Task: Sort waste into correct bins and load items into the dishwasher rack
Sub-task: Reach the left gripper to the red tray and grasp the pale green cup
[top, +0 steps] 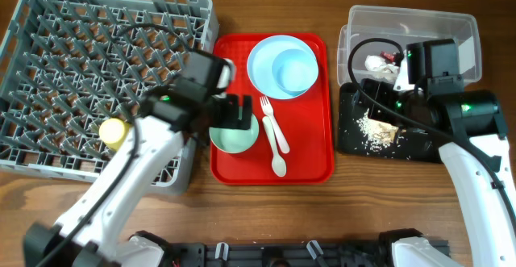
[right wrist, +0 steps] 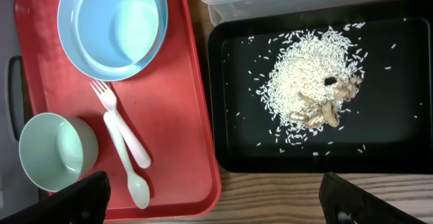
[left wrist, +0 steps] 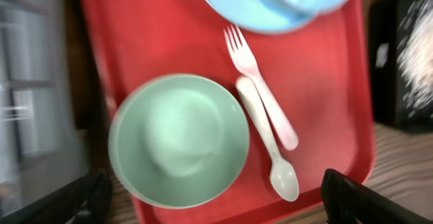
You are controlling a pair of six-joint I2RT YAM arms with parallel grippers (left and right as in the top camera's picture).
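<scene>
I will grab the pale green cup by its rim on the side facing the white spoon [left wrist: 270,149] with my left gripper, so its body stays free to load into the rack.
The grey dishwasher rack [top: 48,49] stands at the left with the yellow-green cup [top: 113,130] in it. On the red tray [top: 310,162] lie the pale blue bowl [top: 294,69] on the pale blue plate [top: 260,61], the white fork [left wrist: 260,92], the white spoon [left wrist: 270,149] and a pale green cup [left wrist: 179,139]. My left gripper [left wrist: 216,207] is open and empty just above the pale green cup. My right gripper [right wrist: 220,204] is open and empty above the black tray [right wrist: 379,143], which holds beige food scraps [right wrist: 308,92]. The clear tub [top: 463,25] holds the tissue [top: 379,64] and red wrapper [top: 393,57].
The wooden table [top: 266,219] shows bare along the front edge. The black tray sits right next to the red tray, with the clear tub directly behind it. The rack's near corner [top: 189,170] stops just short of the red tray's left side.
</scene>
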